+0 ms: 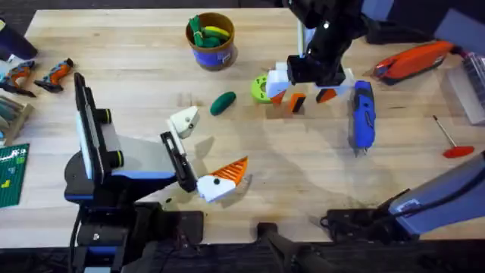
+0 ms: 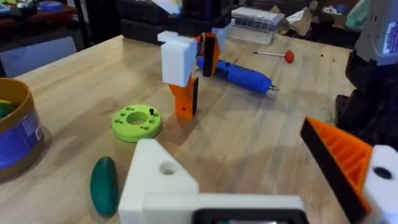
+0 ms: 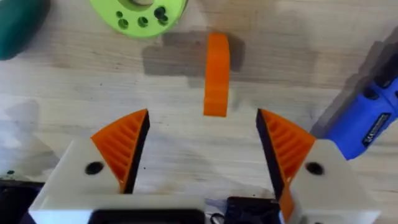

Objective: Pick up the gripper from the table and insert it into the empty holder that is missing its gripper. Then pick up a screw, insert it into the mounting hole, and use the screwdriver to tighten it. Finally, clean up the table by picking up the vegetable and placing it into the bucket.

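The robot's right gripper will next grab the orange gripper by its tip [image 3: 216,104], so the orange gripper's base stays free to slide into the empty white holder.
The loose orange gripper [image 1: 297,102] [image 3: 216,74] stands upright on the table [image 1: 303,174]. My right gripper [image 1: 301,92] [image 3: 199,149] hovers over it, open, its two orange-tipped fingers on either side and slightly behind it. My left gripper [image 1: 208,146] [image 2: 236,149] is open and holds nothing. One of its fingers is the bare white holder [image 1: 184,120] [image 2: 161,180]; the other has an orange tip. The blue screwdriver [image 1: 362,114] [image 2: 239,74] [image 3: 364,118] lies to the right. The dark green vegetable [image 1: 223,102] [image 2: 104,185] [image 3: 18,25] lies near the blue bucket [image 1: 211,42] [image 2: 15,137].
A lime-green disc with holes [image 1: 261,89] [image 2: 137,121] [image 3: 140,12] sits beside the right gripper. A red-handled rod [image 1: 451,140] [image 2: 283,56] and an orange-and-black tool [image 1: 413,61] lie at the right. Orange tools [image 1: 38,76] and a green board [image 1: 11,174] sit at the left edge.
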`<action>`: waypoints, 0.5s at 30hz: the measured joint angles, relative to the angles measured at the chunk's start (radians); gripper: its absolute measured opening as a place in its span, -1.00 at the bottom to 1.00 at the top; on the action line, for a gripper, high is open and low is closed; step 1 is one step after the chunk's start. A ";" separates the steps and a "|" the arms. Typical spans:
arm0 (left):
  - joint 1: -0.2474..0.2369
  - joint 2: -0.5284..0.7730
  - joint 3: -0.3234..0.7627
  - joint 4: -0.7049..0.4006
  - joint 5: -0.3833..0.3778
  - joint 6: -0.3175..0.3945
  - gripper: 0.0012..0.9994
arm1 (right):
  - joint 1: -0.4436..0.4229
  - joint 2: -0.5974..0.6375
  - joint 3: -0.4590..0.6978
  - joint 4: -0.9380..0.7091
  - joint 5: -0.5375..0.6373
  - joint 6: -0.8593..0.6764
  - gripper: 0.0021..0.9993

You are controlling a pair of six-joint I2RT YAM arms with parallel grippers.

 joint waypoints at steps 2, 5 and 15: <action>0.000 0.000 0.000 0.000 0.000 0.000 0.97 | 0.000 0.004 0.000 -0.001 0.010 0.003 0.99; 0.000 0.000 0.000 0.000 0.000 0.000 0.97 | 0.000 0.008 0.000 0.004 0.021 0.007 0.91; 0.000 0.000 0.000 0.000 0.000 0.000 0.97 | 0.000 0.063 0.000 0.035 0.028 0.010 0.84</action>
